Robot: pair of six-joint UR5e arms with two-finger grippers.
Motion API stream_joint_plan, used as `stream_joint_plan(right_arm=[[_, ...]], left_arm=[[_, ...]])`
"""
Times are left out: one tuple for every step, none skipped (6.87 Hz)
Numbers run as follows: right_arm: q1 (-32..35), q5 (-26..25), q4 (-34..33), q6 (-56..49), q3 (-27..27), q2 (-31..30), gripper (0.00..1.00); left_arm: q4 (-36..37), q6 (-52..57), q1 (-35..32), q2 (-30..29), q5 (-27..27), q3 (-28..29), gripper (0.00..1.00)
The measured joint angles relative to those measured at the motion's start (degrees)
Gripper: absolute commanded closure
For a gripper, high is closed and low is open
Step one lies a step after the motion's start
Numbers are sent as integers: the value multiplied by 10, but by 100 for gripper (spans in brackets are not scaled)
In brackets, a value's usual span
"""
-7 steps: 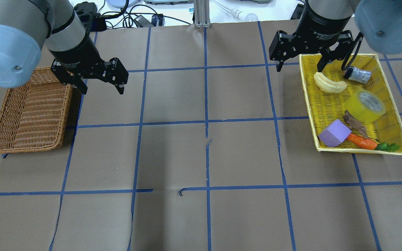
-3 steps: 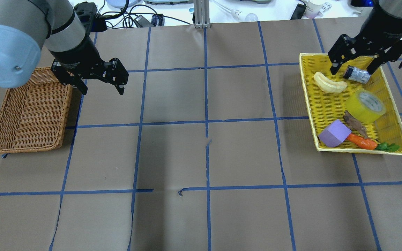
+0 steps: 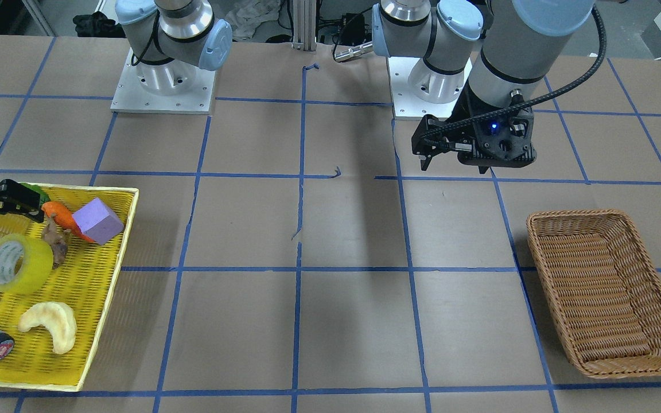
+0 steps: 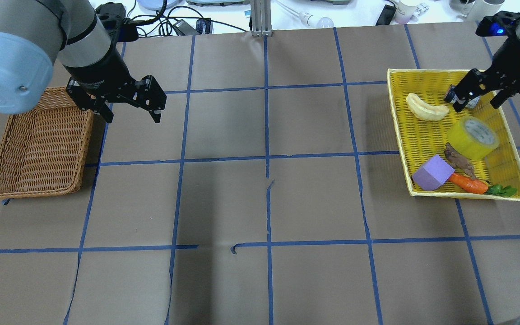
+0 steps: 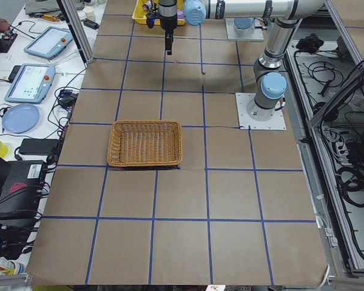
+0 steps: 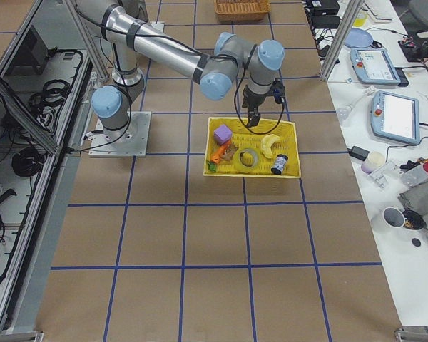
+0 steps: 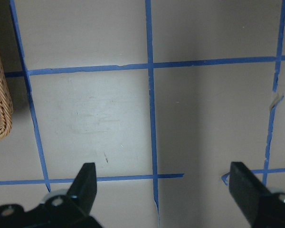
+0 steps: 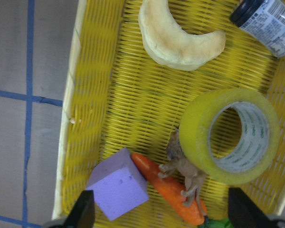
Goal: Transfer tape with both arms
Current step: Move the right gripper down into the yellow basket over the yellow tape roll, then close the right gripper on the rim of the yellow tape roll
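My right gripper picks up the tape by its ring side (image 3: 39, 265) next, to transfer it out of the yellow tray (image 3: 87, 310).
The yellow tape (image 4: 473, 136) lies in the yellow tray (image 4: 397, 126) at the right, core facing up and tilted. It also shows in the front view (image 3: 18, 264) and the right wrist view (image 8: 230, 135). My right gripper (image 4: 476, 106) is open and empty, hanging above the tray's back part, just behind the tape. In the right wrist view the right gripper (image 8: 164, 209) looks down on the tape. My left gripper (image 4: 132, 118) is open and empty, hovering beside the wicker basket (image 4: 86, 135) at the left.
The tray also holds a pale crescent piece (image 4: 426, 108), a purple block (image 4: 432, 172), a carrot (image 4: 470, 183), a brown figure (image 4: 458, 160) against the tape, and a small dark jar (image 8: 266, 21). The basket (image 3: 537, 229) holds nothing.
My right gripper has swung from the tray's back left corner to the right and nearer, toward the tape. The left arm has not moved.
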Motion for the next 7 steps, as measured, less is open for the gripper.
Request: stream_joint_plan(right_arm=[[-15,14,-53,-56,30,13,3],[-30,39,-108,-84,62,26,13],[-39,46,-140,-97,82,39,19],[-43,41,-152,-101,90,45,27],[-45,30,-156,-102,94,50,36],[-45,20,-157,-102,95,56,55],[-46,13,-156,-102,96,60,81]], left_arm=[[0,0,0,0,0,0,0],[1,0,0,-1,0,0,0],[1,0,0,-2,0,0,0],[1,0,0,-2,0,0,0],[1,0,0,-2,0,0,0],[1,0,0,-3,0,0,0],[1,0,0,-3,-1,0,0]])
